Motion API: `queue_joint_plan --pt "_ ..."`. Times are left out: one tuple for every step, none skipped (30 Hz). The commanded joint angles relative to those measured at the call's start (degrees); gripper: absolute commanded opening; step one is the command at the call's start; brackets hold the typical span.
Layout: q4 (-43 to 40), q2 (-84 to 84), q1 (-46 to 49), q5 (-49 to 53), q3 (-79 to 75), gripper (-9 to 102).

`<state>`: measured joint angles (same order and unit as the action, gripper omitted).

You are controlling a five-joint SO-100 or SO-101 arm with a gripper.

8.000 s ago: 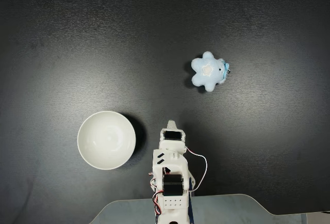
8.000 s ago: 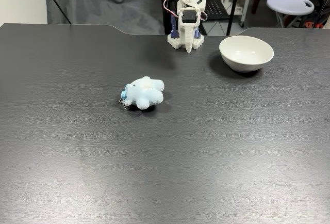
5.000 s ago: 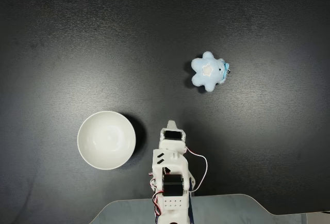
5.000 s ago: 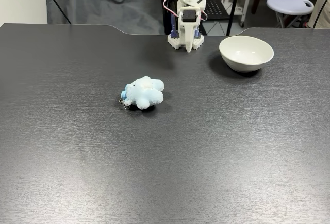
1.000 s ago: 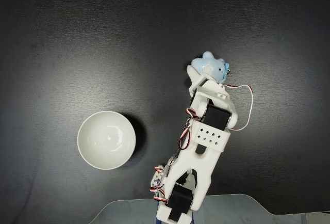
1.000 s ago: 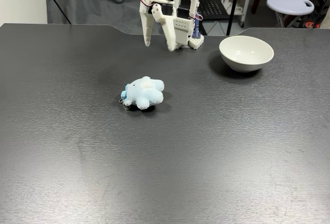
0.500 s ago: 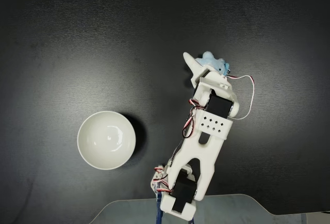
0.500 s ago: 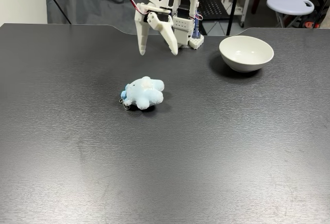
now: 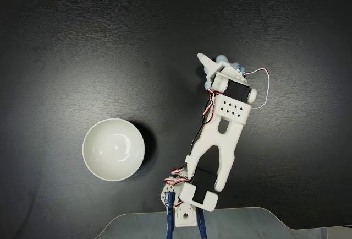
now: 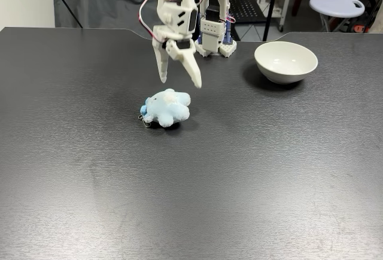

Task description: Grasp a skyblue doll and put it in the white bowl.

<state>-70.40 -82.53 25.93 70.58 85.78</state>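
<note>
I need to grab the doll's body below the head with my gripper next, so that I can put the skyblue doll [image 9: 223,59] in the white bowl [image 9: 114,149].
The skyblue doll [image 10: 167,107] lies on the black table, left of centre in a fixed view from the front. My gripper [image 10: 180,84] hangs open just above it, one fingertip over each side, touching nothing. In a fixed view from above, the gripper [image 9: 217,67] and wrist cover most of the doll [image 9: 223,59], so just its far edge peeks out. The white bowl [image 9: 114,149] stands empty to the left of the arm's base; from the front the bowl [image 10: 286,61] is at the back right.
The arm's base [image 10: 215,43] sits at the table's far edge, between doll and bowl. A grey cloth [image 10: 114,8] and a white stool [image 10: 336,2] stand behind the table. Bare black tabletop [image 10: 239,182] spreads in front of the doll.
The arm has unfolded from its base and reached out over the doll. In the last half second the open gripper dropped lower and closer above it. Doll and bowl have not moved.
</note>
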Motion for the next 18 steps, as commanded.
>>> queue_joint_plan --pt "0.70 0.62 0.70 0.00 -4.39 59" --pt "0.70 0.97 0.88 0.00 -4.39 59" --pt "0.70 1.23 1.14 0.00 -4.31 59" --pt "0.70 1.49 1.32 0.00 -4.31 59" --pt "0.70 1.93 1.49 0.09 -4.31 59" --pt "0.70 2.46 1.58 0.09 -4.31 59" --pt "0.70 3.08 1.76 0.18 -4.39 59" --pt "0.70 3.69 2.37 0.18 -4.39 59" --pt "0.70 4.31 3.34 0.18 -4.48 59" --pt "0.70 4.75 4.31 0.18 -4.57 59" --pt "0.70 5.10 5.19 0.18 -4.57 59" --pt "0.70 5.45 5.89 0.26 -4.57 59" --pt "0.70 5.45 6.42 0.26 -4.57 59" --pt "0.70 5.62 6.86 0.26 -4.57 59" --pt "0.70 5.80 7.12 0.26 -4.57 59" --pt "0.70 5.89 7.21 0.26 -4.57 59" --pt "0.70 5.98 7.21 0.26 -4.57 59" --pt "0.70 5.98 7.21 0.26 -4.57 59"
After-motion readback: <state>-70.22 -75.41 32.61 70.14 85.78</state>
